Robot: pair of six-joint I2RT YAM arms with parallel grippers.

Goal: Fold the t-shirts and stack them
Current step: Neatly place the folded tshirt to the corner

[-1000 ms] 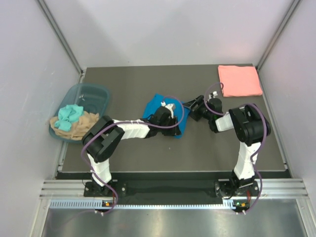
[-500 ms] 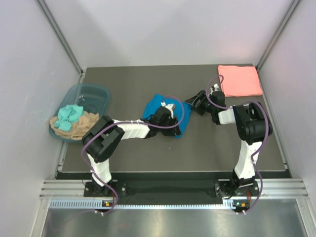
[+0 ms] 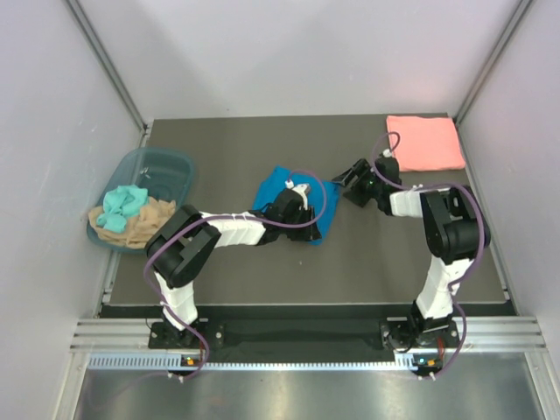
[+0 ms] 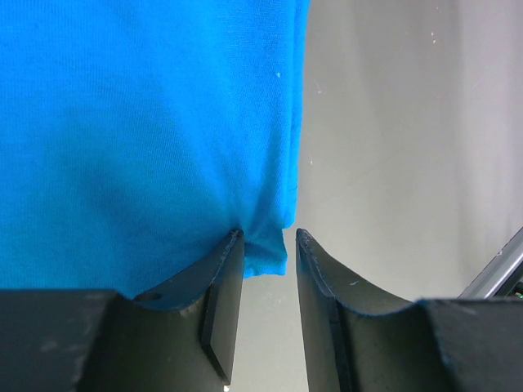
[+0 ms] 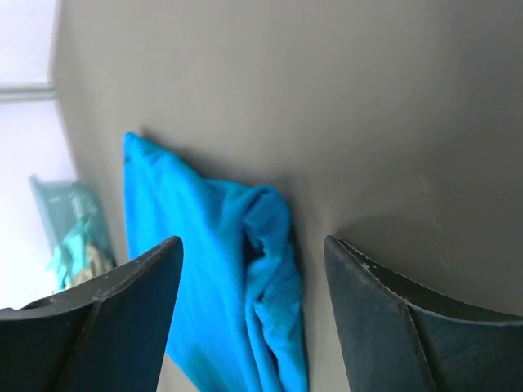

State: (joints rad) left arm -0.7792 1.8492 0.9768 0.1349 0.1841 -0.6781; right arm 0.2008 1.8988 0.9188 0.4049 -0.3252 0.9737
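Note:
My right gripper pinches the blue t-shirt's far corner [image 3: 335, 186], on the side facing the salmon pink t-shirt [image 3: 426, 143], next, to stack the blue t-shirt there.
The bright blue t-shirt [image 3: 272, 187] lies crumpled and partly folded at the table's middle. It fills the left wrist view [image 4: 147, 122] and shows in the right wrist view [image 5: 221, 269]. My left gripper [image 3: 306, 226] sits low at the shirt's near right corner. Its jaws [image 4: 268, 237] are a little apart, and a cloth corner touches the left fingertip without being clamped. My right gripper [image 3: 341, 181] is open and empty [image 5: 253, 245], at the blue shirt's right edge, with its fold between the fingers. The salmon pink t-shirt [image 3: 426, 143] lies folded flat at the far right corner.
A translucent blue-grey tub [image 3: 166, 162] stands at the left edge, holding teal cloth [image 3: 122, 203] and tan cloth [image 3: 140, 226] that spills over its near rim. White walls close in the table on the left, back and right.
My right gripper has moved slightly toward the far right and the pink shirt. The left gripper and blue shirt have stayed put.

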